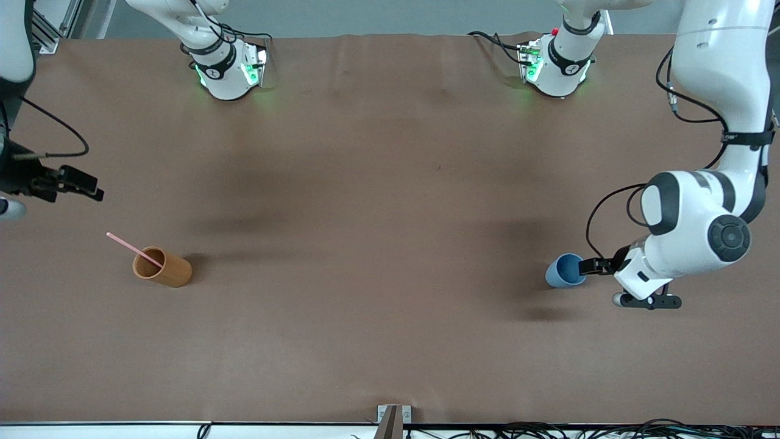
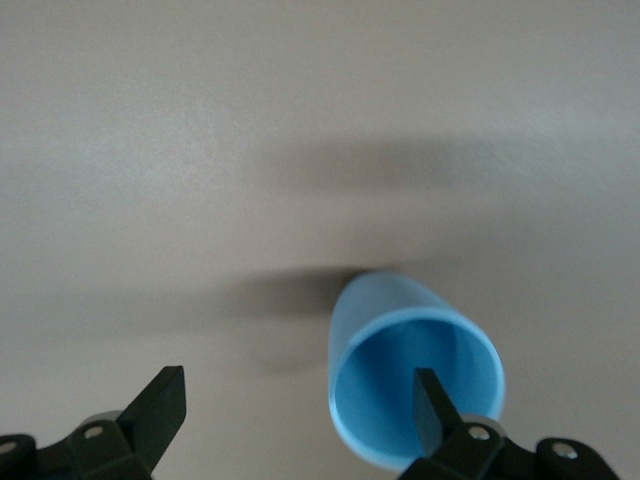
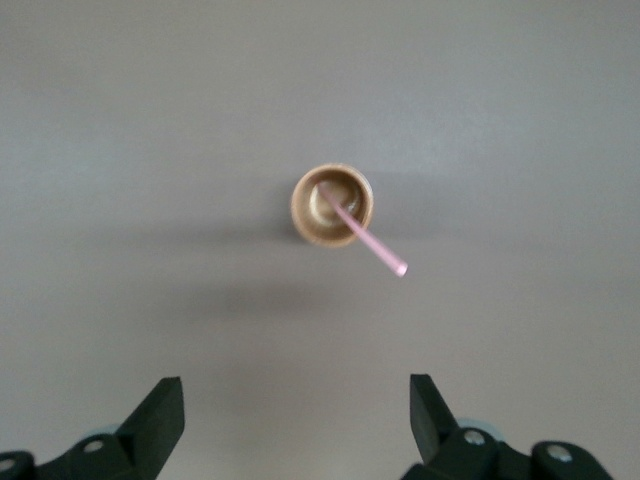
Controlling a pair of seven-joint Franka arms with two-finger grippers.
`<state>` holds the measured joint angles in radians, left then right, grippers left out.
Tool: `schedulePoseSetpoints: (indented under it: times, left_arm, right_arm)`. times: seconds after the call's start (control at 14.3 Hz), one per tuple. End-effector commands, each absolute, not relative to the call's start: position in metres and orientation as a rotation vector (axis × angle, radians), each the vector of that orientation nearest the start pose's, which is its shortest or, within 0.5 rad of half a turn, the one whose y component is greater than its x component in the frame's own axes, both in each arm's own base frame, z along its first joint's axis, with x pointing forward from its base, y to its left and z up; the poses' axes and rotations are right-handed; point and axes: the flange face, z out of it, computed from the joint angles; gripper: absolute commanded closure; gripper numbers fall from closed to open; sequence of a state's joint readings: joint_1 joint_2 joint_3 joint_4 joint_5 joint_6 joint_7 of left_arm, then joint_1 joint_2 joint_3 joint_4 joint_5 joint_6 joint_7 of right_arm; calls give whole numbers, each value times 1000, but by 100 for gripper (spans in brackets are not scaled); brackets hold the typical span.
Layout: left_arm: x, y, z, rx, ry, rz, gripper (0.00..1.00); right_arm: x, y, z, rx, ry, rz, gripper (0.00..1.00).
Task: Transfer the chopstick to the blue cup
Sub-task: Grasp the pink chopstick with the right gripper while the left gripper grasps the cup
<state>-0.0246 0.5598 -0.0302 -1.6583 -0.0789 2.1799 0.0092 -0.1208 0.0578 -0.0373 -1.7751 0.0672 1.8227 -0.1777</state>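
Note:
I should next use my left gripper to hold the blue cup by its rim, so the blue cup's opening stays open to take in the chopstick.
The pale-pink chopstick stands slanted in the orange-brown cup toward the right arm's end of the table, its upper half sticking out. The right wrist view shows the chopstick and that cup from above. My right gripper is open and empty, up in the air beside that cup; its fingers are wide apart around the gripper's middle. The blue cup stands upright toward the left arm's end. My left gripper is open right beside it. In the left wrist view one finger of that gripper overlaps the cup's mouth.
The brown table cover stretches between the two cups with nothing on it. Both robot bases stand along the edge farthest from the front camera. Cables and a small bracket lie at the nearest edge.

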Motion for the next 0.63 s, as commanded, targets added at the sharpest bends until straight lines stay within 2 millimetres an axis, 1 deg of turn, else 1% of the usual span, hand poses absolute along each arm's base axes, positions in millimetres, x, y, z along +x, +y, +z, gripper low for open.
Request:
schedulePoseSetpoints:
  times: [0.0,0.14,0.21,0.28,0.35,0.42,0.56]
  left_arm:
    - [671,-43,267,-3224,-81,62,0]
    - [659,-43,257,-3219,-73,106,3]
    - [657,-42,253,-3218,-69,120,9]
    - [656,-43,253,-3218,-64,123,19]
    - [656,-44,251,-3218,-64,128,27]
    - [656,-44,250,-3218,-64,126,40]
    - [657,-43,251,-3217,-63,123,77]
  right_arm:
    - [553,-111,462,-3023,-25,-67,4]
    - [545,-125,421,-2962,-24,-99,10]
    - [541,-132,399,-2947,-39,-110,17]
    - [539,-135,385,-2935,-49,-118,23]
    - [539,-142,376,-2924,-56,-116,29]
    - [538,-151,366,-2903,-54,-114,34]
    - [539,-156,358,-2878,-34,-126,43]
